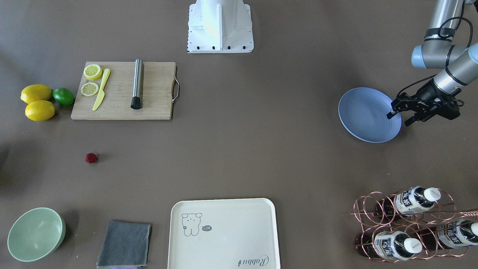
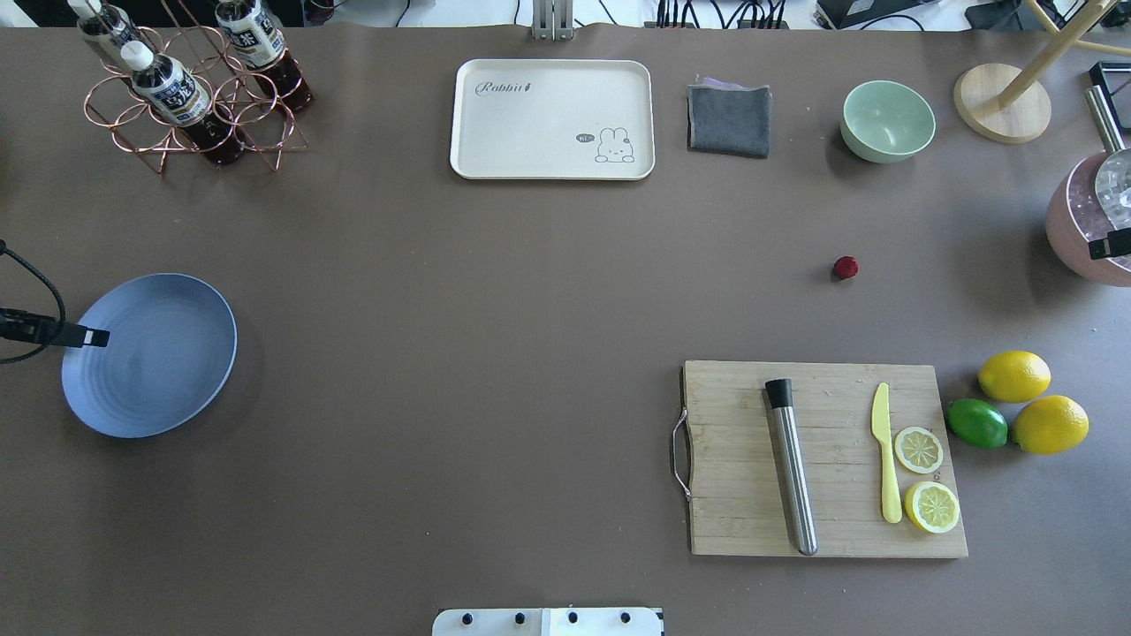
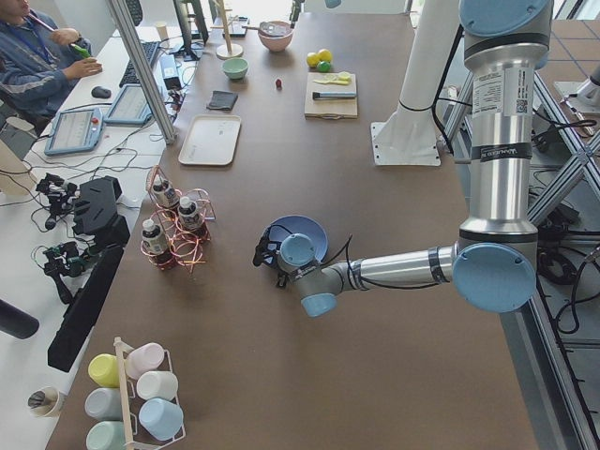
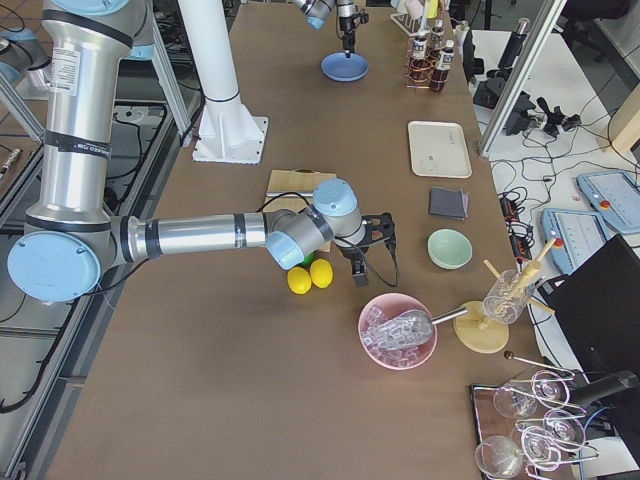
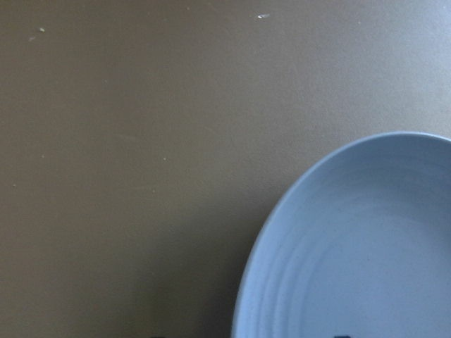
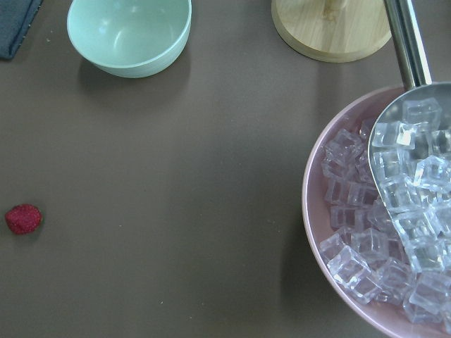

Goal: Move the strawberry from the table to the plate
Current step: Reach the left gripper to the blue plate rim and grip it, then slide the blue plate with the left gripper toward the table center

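My left gripper should grab the light-blue plate next by its rim (image 1: 394,104), so it can bring the plate over for the strawberry (image 1: 91,158).
The strawberry (image 1: 91,158) (image 2: 846,267) (image 6: 23,219) lies alone on the grey-brown table (image 2: 495,291), between the cutting board and the green bowl. The light-blue plate (image 1: 368,114) (image 2: 150,353) (image 5: 366,246) sits far across the table, with nothing on it. My left gripper (image 1: 399,118) hovers open over the plate's outer rim, nothing between its fingers. Off to the strawberry's side, near the ice bowl, my right gripper (image 4: 377,250) hangs with its fingers (image 2: 1109,245) spread apart and holding nothing.
A bamboo cutting board (image 2: 822,459) carries a steel rod, a yellow knife and lemon slices; two lemons and a lime (image 2: 977,423) lie beside it. Green bowl (image 2: 887,120), grey cloth (image 2: 729,119), cream tray (image 2: 552,119), bottle rack (image 2: 190,88) and pink ice bowl (image 6: 317,211) line the far side.
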Controlling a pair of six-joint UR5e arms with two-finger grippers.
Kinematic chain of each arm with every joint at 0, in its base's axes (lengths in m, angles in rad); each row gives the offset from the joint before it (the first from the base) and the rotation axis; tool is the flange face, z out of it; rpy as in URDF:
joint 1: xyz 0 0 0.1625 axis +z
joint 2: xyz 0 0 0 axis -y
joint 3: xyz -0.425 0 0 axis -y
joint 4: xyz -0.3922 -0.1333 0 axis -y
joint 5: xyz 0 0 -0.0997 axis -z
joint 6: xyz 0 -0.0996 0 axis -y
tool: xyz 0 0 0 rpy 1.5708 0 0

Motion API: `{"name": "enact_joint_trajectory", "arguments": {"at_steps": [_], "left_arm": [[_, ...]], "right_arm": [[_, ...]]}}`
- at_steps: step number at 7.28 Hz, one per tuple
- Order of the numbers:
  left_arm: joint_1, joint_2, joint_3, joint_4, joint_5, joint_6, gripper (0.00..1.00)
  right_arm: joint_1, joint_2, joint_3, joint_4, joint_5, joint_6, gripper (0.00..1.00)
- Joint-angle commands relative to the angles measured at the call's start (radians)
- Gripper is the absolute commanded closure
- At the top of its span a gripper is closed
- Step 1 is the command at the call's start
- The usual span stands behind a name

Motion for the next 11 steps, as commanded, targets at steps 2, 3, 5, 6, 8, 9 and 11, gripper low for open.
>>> {"name": "enact_joint_trajectory", "arguments": {"at_steps": [2, 3, 5, 6, 8, 9, 11], "left_arm": [[0.004, -0.003, -0.009, -0.008, -0.01, 0.001, 1.0], [-0.008, -0.019, -0.01, 0.005, -0.039, -0.002, 1.0], [-0.129, -0.146, -0.013, 0.115, -0.141, -0.06, 1.0], [-0.14, -0.217, -0.027, 0.142, -0.157, -0.15, 1.0], [-0.122, -0.347, -0.097, 0.255, -0.142, -0.305, 1.0], [-0.054, -0.389, -0.151, 0.353, -0.061, -0.323, 1.0], [0.106, -0.47, -0.24, 0.561, 0.114, -0.329, 1.0]], "right_arm": [[0.0, -0.001, -0.001, 0.0, -0.001, -0.001, 0.01], [0.0, -0.001, -0.001, 0.0, 0.002, 0.0, 0.01], [0.0, -0.002, -0.001, 0.0, 0.002, 0.003, 0.01], [0.0, -0.002, -0.001, 0.0, 0.003, 0.005, 0.01], [0.0, -0.001, -0.001, 0.0, 0.005, 0.006, 0.01], [0.0, -0.001, -0.001, 0.0, 0.005, 0.006, 0.01], [0.0, -0.002, -0.001, 0.0, 0.006, 0.006, 0.01]]}}
